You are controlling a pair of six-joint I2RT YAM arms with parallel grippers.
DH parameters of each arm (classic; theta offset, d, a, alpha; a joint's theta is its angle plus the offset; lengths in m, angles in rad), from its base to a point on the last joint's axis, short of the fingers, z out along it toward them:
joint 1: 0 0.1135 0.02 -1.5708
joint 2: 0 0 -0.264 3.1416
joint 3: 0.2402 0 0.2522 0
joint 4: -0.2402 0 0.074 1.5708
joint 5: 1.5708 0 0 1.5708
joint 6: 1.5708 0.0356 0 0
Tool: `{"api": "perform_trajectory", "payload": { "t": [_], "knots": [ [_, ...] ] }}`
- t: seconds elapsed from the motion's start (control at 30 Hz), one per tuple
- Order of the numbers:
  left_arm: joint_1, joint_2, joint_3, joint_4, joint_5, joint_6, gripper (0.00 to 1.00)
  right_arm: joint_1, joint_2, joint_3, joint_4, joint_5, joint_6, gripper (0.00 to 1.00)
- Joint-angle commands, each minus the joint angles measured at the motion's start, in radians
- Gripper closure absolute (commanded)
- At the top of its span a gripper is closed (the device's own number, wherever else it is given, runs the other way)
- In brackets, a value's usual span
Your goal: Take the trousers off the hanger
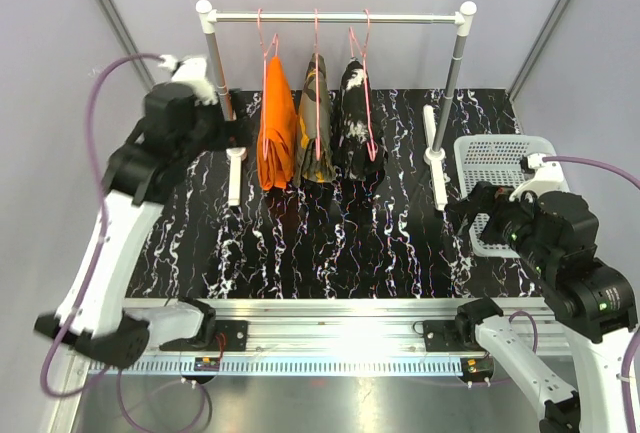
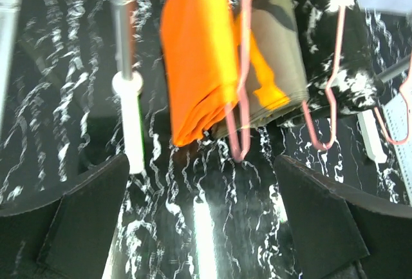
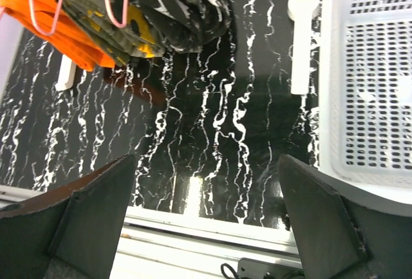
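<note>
The left gripper should next grab the orange trousers' pink hanger by its near sloping arm (image 1: 265,96) (image 2: 245,42), which leaves the hanger's hook and the cloth free, so that the trousers can be removed.
Three trousers hang folded on pink hangers (image 1: 318,143) from a white rail (image 1: 335,17): plain orange trousers (image 1: 276,133), camouflage trousers (image 1: 316,118) and black trousers with white splotches (image 1: 358,118). My left gripper (image 1: 222,125) is held up just left of the orange trousers (image 2: 199,53), open and empty, a short way from the cloth. In the left wrist view a hanger's lower loop (image 2: 239,144) dangles ahead of the left gripper (image 2: 201,163). My right gripper (image 1: 465,215) is held up at the right, open and empty (image 3: 207,158), far from the garments (image 3: 174,8).
A white perforated basket (image 1: 500,183) sits at the right beside my right arm, also in the right wrist view (image 3: 373,66). The rack stands on two white feet (image 1: 235,173) (image 1: 438,168) on the black marbled table (image 1: 330,243). A metal rail (image 1: 330,328) runs along the near edge.
</note>
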Motion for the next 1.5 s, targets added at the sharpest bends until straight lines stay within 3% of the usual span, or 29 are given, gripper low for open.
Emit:
{"api": "perform_trajectory", "payload": {
  "t": [0.0, 0.17, 0.4, 0.63, 0.73, 0.77, 0.87, 1.47],
  "knots": [
    [-0.029, 0.135, 0.106, 0.02, -0.015, 0.054, 0.01, 0.006, 0.018, 0.01, 0.05, -0.067, 0.019, 0.01],
    [-0.032, 0.287, 0.212, 0.053, 0.005, 0.068, 0.06, 0.006, 0.012, -0.003, 0.059, -0.101, 0.035, 0.01],
    [-0.047, 0.473, 0.318, 0.037, -0.061, 0.102, 0.31, 0.006, -0.006, 0.003, 0.036, -0.092, 0.03, 0.01],
    [-0.049, 0.562, 0.327, 0.03, -0.101, 0.1, 0.44, 0.006, -0.011, 0.027, 0.014, -0.078, 0.021, 0.01],
    [-0.05, 0.571, 0.327, 0.024, -0.11, 0.096, 0.68, 0.006, -0.006, 0.026, 0.019, -0.081, 0.019, 0.0],
    [-0.05, 0.571, 0.329, 0.024, -0.113, 0.094, 0.81, 0.006, -0.006, 0.026, 0.018, -0.081, 0.018, 0.01],
    [-0.052, 0.56, 0.342, 0.02, -0.125, 0.082, 1.0, 0.006, -0.008, 0.023, 0.022, -0.081, 0.018, 0.0],
    [-0.089, 0.458, 0.494, 0.159, -0.177, -0.007, 1.0, 0.006, -0.015, -0.006, 0.067, -0.079, 0.019, 0.01]
  ]
}}
